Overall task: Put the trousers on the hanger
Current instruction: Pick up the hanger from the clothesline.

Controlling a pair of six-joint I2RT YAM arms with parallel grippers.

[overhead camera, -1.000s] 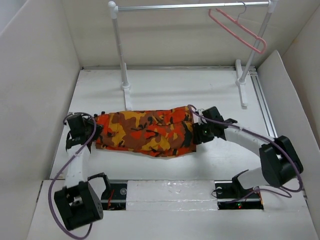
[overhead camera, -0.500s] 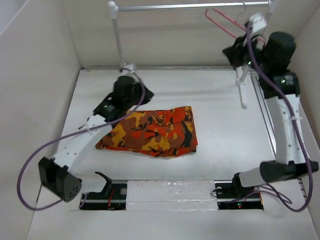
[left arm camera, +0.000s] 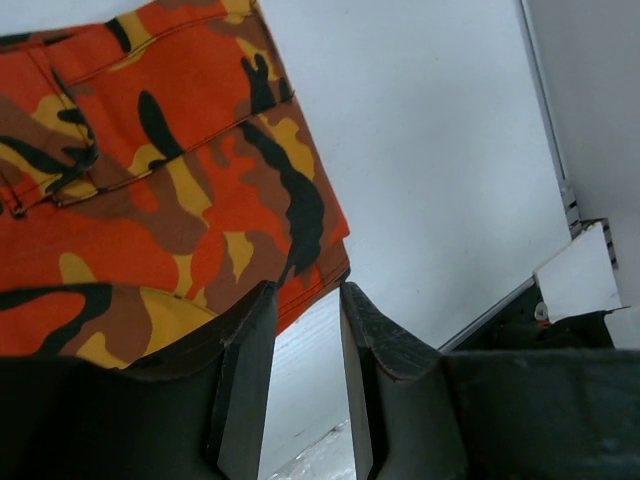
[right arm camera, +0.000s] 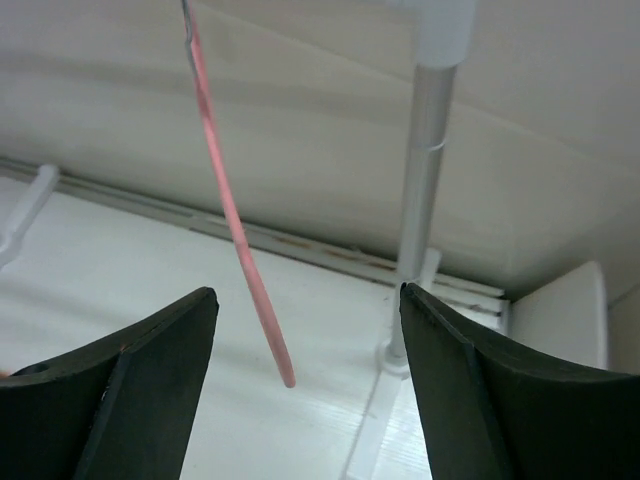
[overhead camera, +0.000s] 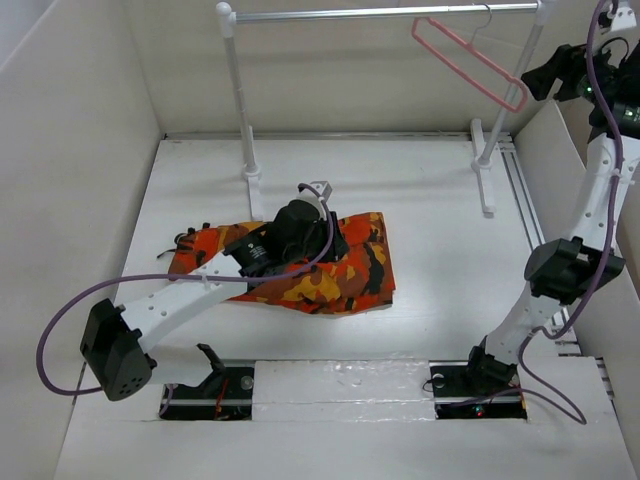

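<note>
The robot's right gripper will next grab the pink hanger's lower corner (overhead camera: 518, 101) (right arm camera: 283, 360), so the hanger's hook and far end stay free to unhook it and hand it over.
The camouflage trousers (overhead camera: 355, 268) lie folded flat on the white table, mid-left; their dark drawstrings (overhead camera: 186, 238) show at the left end. My left gripper (overhead camera: 330, 240) hovers over their middle. In the left wrist view its fingers (left arm camera: 305, 290) stand a narrow gap apart with nothing between them, above the trousers' edge (left arm camera: 200, 190). The pink hanger (overhead camera: 470, 60) hangs on the rail (overhead camera: 380, 13) at the back right. My right gripper (overhead camera: 555, 80) is raised just right of it, wide open and empty (right arm camera: 307, 290). The hanger's lower corner (right arm camera: 240, 250) hangs ahead of the fingers, untouched.
The rail stands on two white posts, the left one (overhead camera: 240, 100) and the right one (overhead camera: 505, 100), also in the right wrist view (right arm camera: 425, 150), with feet on the table. White walls enclose the table. A metal track (overhead camera: 525, 215) runs along the right side beside a white board (overhead camera: 570, 190).
My left arm has swung from the trousers' left end to over their middle. My right gripper has risen from the trousers' right end to beside the hanger, which still hangs on the rail.
</note>
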